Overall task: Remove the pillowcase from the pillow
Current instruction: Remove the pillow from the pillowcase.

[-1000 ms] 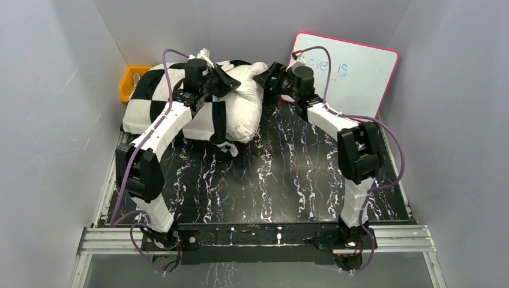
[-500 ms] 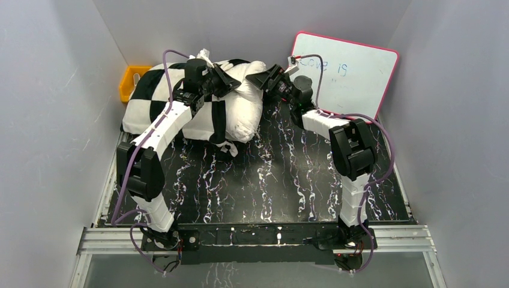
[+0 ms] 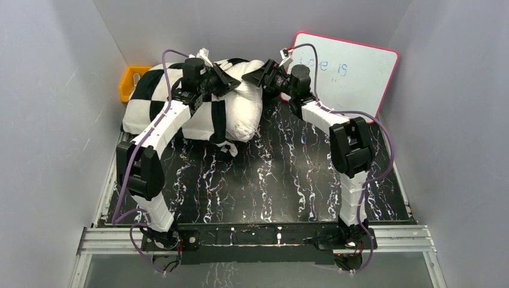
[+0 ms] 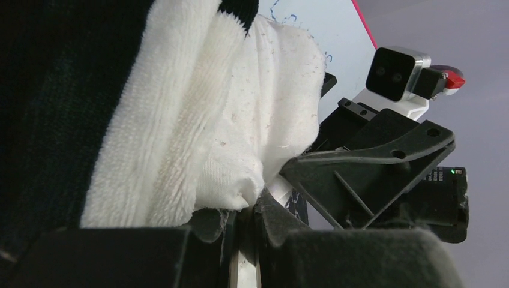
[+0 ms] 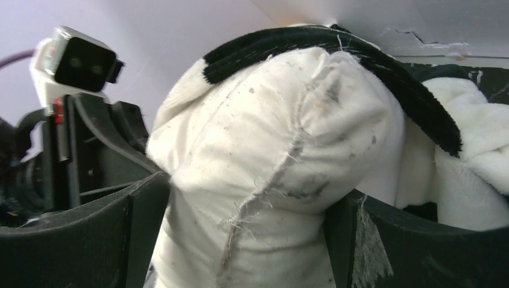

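My right gripper grabs the pillow by its bare far corner [image 3: 254,65] [image 5: 264,201] next, which leaves the checkered pillowcase free to pull off.
The pillowcase [image 3: 144,102], black-and-white checkered, lies at the back left of the table and still covers most of the pillow. The pillow's plain white end [image 3: 246,105] sticks out on the right. My left gripper [image 3: 227,81] is on top of that open end. In the left wrist view it [image 4: 246,210] is shut on a fold of white fabric at the pillowcase's edge [image 4: 162,120]. My right gripper [image 3: 259,75] is open. Its fingers [image 5: 138,204] stand on either side of the pillow's corner [image 5: 270,132], and the pillowcase's black rim [image 5: 372,66] lies just behind.
A pink-framed whiteboard [image 3: 354,72] leans on the back wall at the right, just behind the right arm. A yellow bin [image 3: 133,81] sits in the back left corner. The black marbled tabletop [image 3: 270,180] is walled in on three sides.
My right gripper has moved a little further left over the pillow's exposed end. My left gripper and the pillow have barely moved.
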